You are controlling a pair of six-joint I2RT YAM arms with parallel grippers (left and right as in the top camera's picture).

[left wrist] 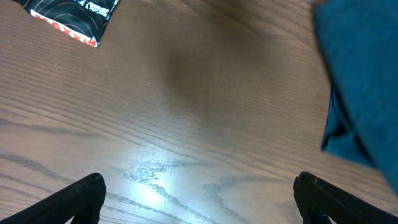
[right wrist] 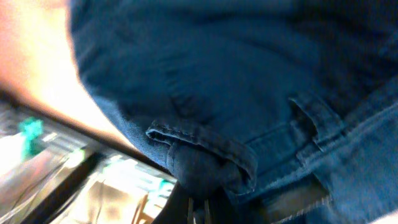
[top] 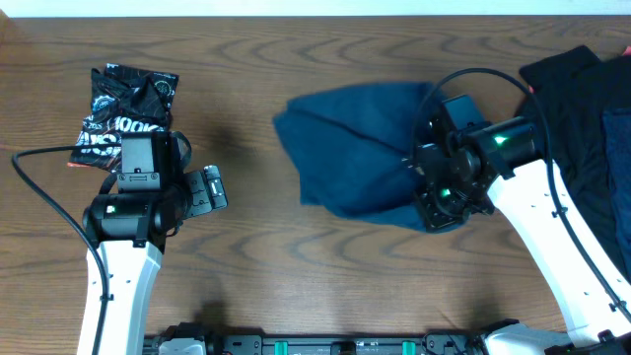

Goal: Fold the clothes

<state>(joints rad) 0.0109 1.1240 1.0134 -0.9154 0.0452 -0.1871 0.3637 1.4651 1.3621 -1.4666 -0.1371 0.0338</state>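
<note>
The left gripper grabs the denim garment's loose edge [top: 307,183] [left wrist: 337,129] next, opposite the garment's corner my right gripper holds, to spread the garment for folding.
A dark blue denim garment [top: 360,148] lies bunched at the table's middle right. My right gripper [top: 441,202] is at its right front corner, shut on a fold of the denim near a hemmed edge [right wrist: 205,168]. The denim fills the right wrist view and hides most of the fingers. My left gripper [top: 211,187] is open and empty above bare wood at the left. Its two dark fingertips show wide apart in the left wrist view [left wrist: 199,199], with the denim's edge [left wrist: 360,93] at the right.
A black printed bag [top: 126,104] lies crumpled at the far left, its corner in the left wrist view [left wrist: 71,15]. A pile of dark clothes [top: 587,118] sits at the right edge. The wooden table [top: 296,276] shows between the arms.
</note>
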